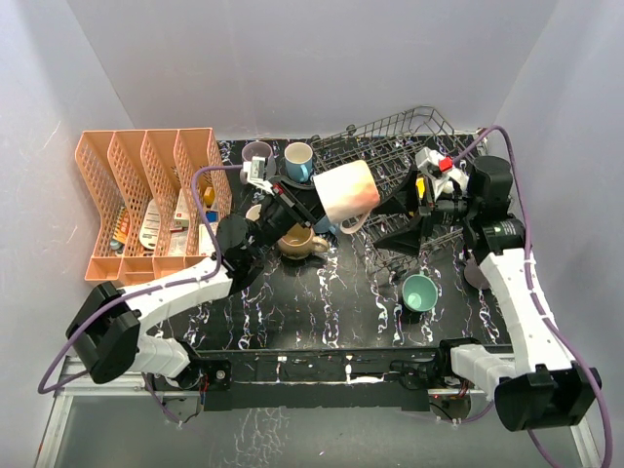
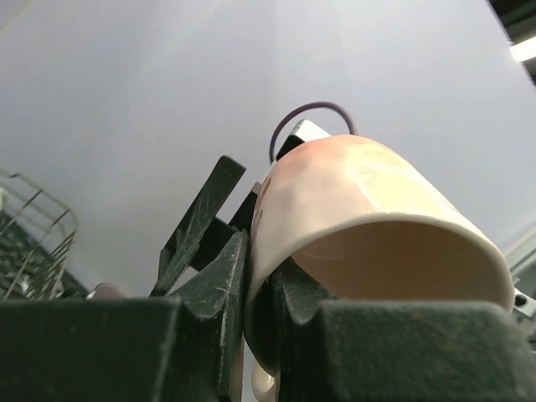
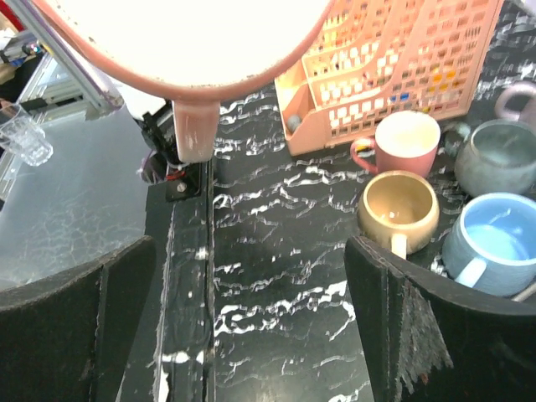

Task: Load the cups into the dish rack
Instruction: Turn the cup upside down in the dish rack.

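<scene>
The right gripper grabs the pale pink cup's handle from the side of the cup's base next, to load the cup upside down into the dish rack [image 1: 409, 146].
My left gripper [image 1: 310, 202] is shut on the rim of a pale pink cup [image 1: 346, 193], one finger inside and one outside, and holds it tilted in the air beside the dish rack [image 1: 409, 146]. The left wrist view shows that cup [image 2: 368, 218] clamped in the gripper [image 2: 260, 276], with rack wires [image 2: 33, 243] at the left. My right gripper [image 1: 395, 219] stands open just right of the cup, nothing between its fingers. From the right wrist the pink cup [image 3: 180, 42] hangs above the open gripper [image 3: 251, 318].
On the black marbled table stand a blue cup [image 1: 298, 161], a mauve cup [image 1: 256, 151], a tan cup [image 1: 300, 241] and a green cup [image 1: 419, 292]. The right wrist also sees a pink cup [image 3: 406, 142] and a grey cup [image 3: 494, 155]. An orange organiser [image 1: 146, 200] stands at the left.
</scene>
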Controlling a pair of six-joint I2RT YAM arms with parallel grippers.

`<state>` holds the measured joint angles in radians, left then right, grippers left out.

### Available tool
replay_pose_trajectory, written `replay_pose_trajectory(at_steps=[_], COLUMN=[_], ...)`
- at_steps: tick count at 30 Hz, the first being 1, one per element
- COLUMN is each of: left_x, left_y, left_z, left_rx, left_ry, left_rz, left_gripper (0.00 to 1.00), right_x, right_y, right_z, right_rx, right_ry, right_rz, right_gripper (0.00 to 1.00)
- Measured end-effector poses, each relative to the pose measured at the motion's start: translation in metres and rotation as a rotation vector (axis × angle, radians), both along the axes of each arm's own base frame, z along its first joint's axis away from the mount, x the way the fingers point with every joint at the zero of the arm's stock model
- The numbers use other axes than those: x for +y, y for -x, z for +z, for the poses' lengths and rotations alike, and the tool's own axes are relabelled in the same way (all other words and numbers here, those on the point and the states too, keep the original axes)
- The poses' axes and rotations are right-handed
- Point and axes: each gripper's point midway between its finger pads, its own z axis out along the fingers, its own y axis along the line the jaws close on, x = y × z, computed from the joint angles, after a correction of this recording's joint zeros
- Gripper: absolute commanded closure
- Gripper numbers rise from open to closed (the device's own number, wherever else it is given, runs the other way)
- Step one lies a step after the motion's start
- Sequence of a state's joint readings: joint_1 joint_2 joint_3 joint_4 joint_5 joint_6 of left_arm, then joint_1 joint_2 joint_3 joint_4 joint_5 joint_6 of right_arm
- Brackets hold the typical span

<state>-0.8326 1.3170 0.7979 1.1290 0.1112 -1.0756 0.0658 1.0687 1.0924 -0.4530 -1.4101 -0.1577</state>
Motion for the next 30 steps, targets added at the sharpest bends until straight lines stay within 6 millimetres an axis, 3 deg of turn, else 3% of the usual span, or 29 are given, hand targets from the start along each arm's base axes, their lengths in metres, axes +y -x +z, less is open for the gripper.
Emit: replay_pose_trajectory(at_steps=[8, 12, 21, 30], left_x=[-0.006, -0.011, -0.020, -0.025], left_y=[0.007, 0.006, 0.004, 0.005], left_z=[0.030, 0.039, 0.038, 0.034], left_rx=[-0.099, -0.124, -0.129, -0.126], left_ry=[0.092, 0.117, 0.153, 0.156], left_rz=[-0.053, -0.070, -0.100, -0.112], left_gripper=[1.00, 1.00, 1.00, 1.00], right_x=[0.013, 0.021, 0.032, 0.040], right_y=[0.025, 0.029, 0.030, 0.026], right_z=[0.030, 0.043, 0.071, 0.074], right_rx=[-0.067, -0.053, 0.003, 0.067], right_ry=[-0.084, -0.141, -0.256, -0.288], right_rz=[0.002, 0.001, -0.014, -0.017], right_gripper=[0.00, 0.07, 0.29, 0.39])
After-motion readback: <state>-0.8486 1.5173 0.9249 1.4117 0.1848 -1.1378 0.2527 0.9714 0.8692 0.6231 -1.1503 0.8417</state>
